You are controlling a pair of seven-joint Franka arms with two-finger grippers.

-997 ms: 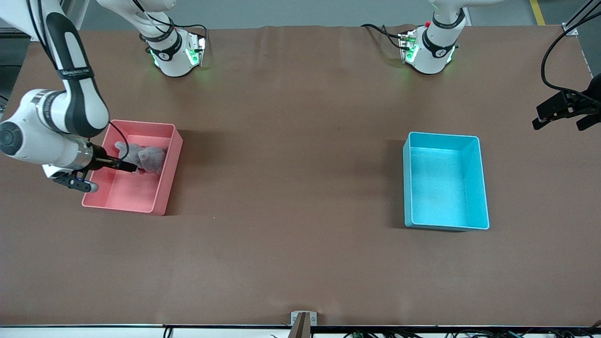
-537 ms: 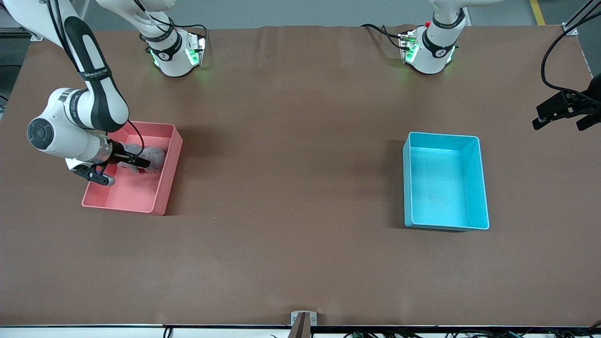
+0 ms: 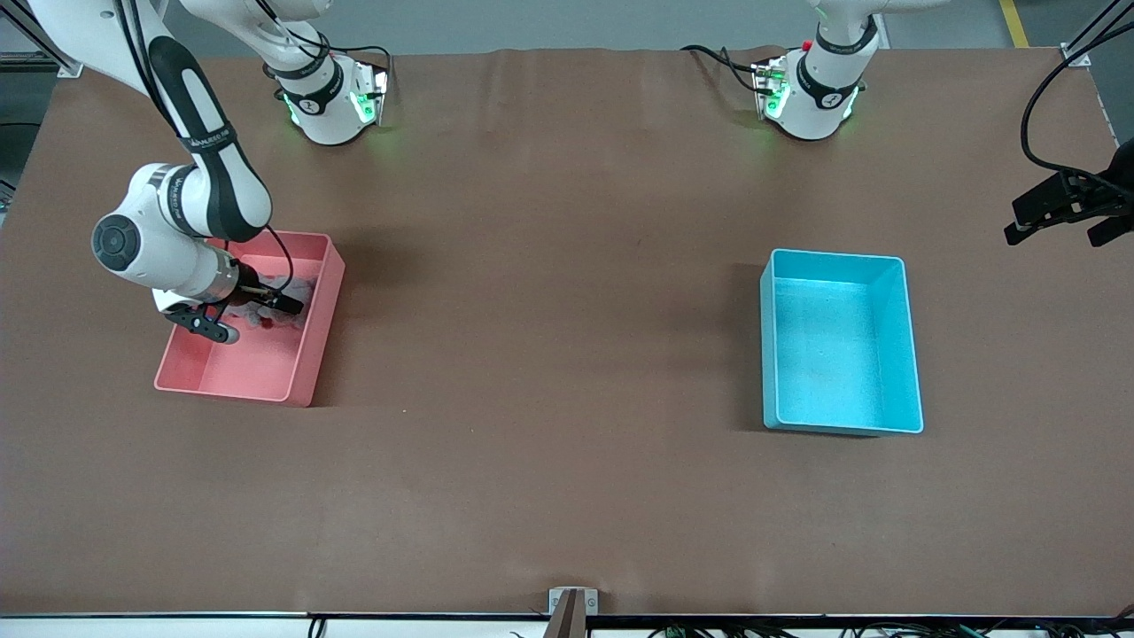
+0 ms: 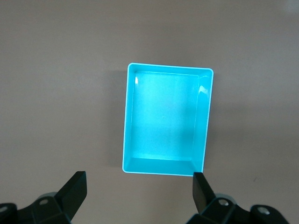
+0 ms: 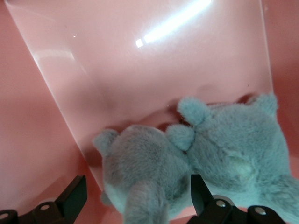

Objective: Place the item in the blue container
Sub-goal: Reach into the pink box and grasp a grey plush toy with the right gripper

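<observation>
I should next grab the grey plush toy by its body (image 5: 145, 195) with my right gripper. Then it can go into the blue container.
Two grey plush toys (image 3: 299, 287) (image 5: 201, 158) lie in the pink bin (image 3: 239, 365), against the bin's pale pink wall (image 5: 140, 70). My right gripper (image 3: 271, 305) (image 5: 138, 191) is down inside that bin, open, with one finger on each side of one toy's body. The fingers are apart from the fur. The arm hides most of the toys in the front view. The blue container (image 3: 837, 346) (image 4: 163, 121) stands empty toward the left arm's end of the table. My left gripper (image 3: 1059, 214) (image 4: 139, 183) waits open in the air, looking down on it.
Brown table cover (image 3: 549, 354) stretches between the two bins. Both arm bases (image 3: 328, 102) (image 3: 811, 93) stand along the edge farthest from the front camera. A small bracket (image 3: 572, 602) sits at the nearest table edge.
The right arm has swung in over the pink bin and its gripper has slid onto the plush toys, now covering most of them. The left arm has not moved.
</observation>
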